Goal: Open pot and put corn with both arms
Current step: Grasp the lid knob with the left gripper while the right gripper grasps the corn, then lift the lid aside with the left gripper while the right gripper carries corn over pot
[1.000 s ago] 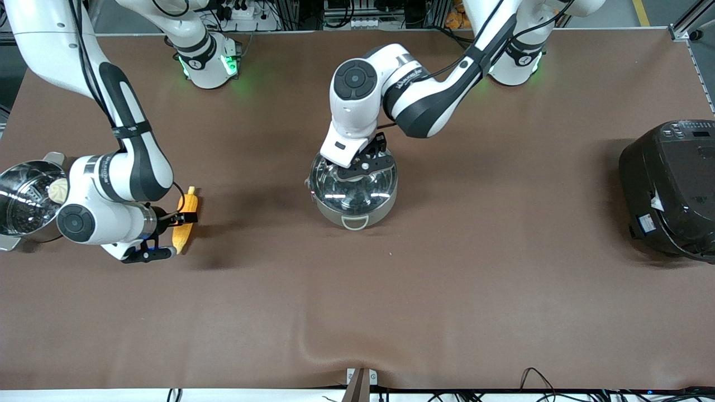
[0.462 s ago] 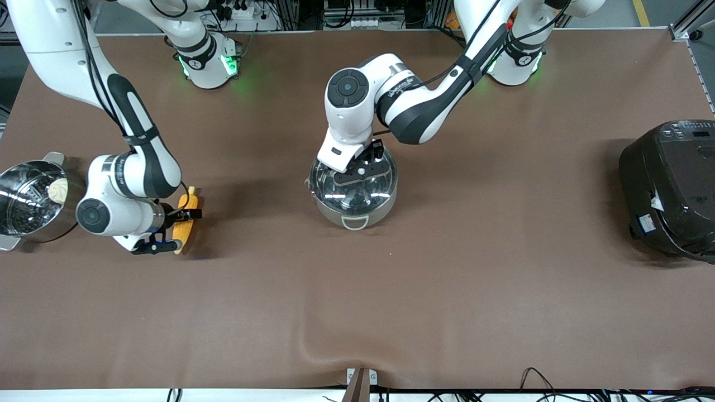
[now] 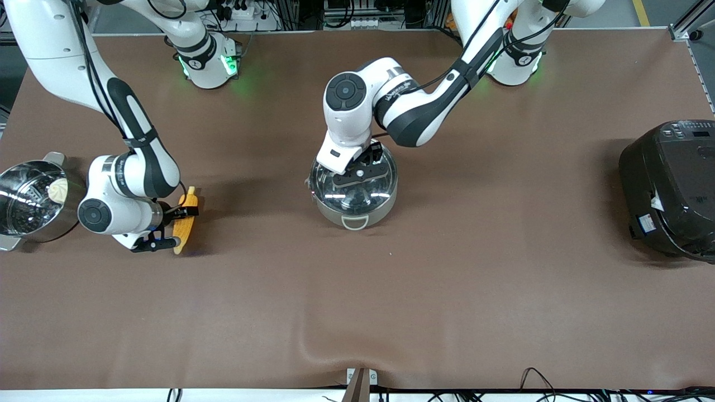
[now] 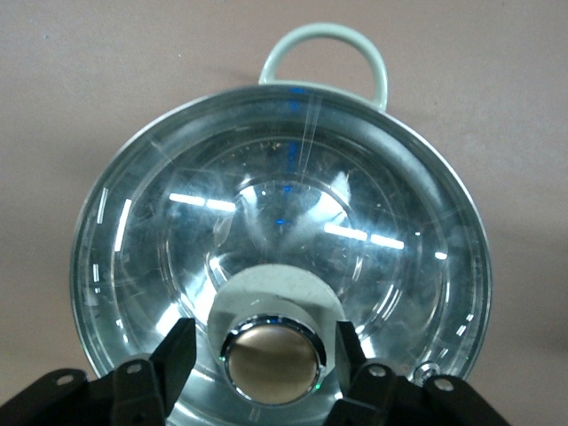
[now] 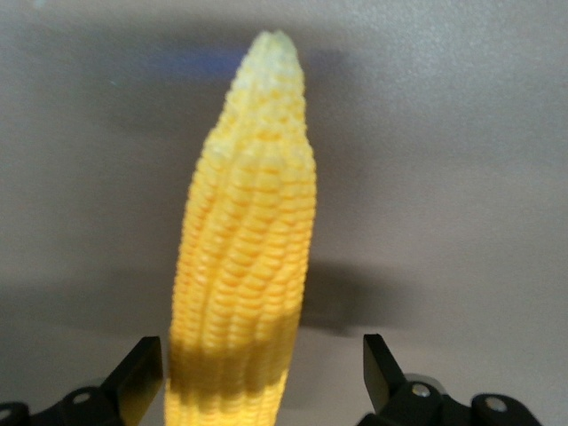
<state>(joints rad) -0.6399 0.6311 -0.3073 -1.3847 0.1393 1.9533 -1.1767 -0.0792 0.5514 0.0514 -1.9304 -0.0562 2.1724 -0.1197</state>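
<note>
The corn's thick part (image 3: 182, 234) (image 5: 232, 364) is between my fingers, which are low over the tabletop. My right gripper should close on the corn.
The steel pot (image 3: 354, 207) stands mid-table with its glass lid (image 3: 357, 187) on; the lid (image 4: 284, 222) fills the left wrist view. My left gripper (image 3: 359, 175) is low over the lid, open, with one finger on each side of the brass knob (image 4: 271, 362) and a gap on both sides. The yellow corn (image 3: 185, 222) lies on the cloth toward the right arm's end. My right gripper (image 3: 179, 227) is open and straddles the corn's thick part (image 5: 248, 257). One finger (image 5: 140, 371) is close against the corn and the other (image 5: 380, 364) stands well clear.
A steel steamer pot (image 3: 17, 215) with a white bun (image 3: 57, 190) stands at the table edge beside the right arm's wrist. A big black rice cooker (image 3: 670, 187) stands at the left arm's end. The cloth has a wrinkle (image 3: 329, 349) near the front edge.
My right gripper has come down and slid along so its fingers straddle the corn. My left gripper has sunk a little lower over the lid knob. Pot, lid and corn have not moved.
</note>
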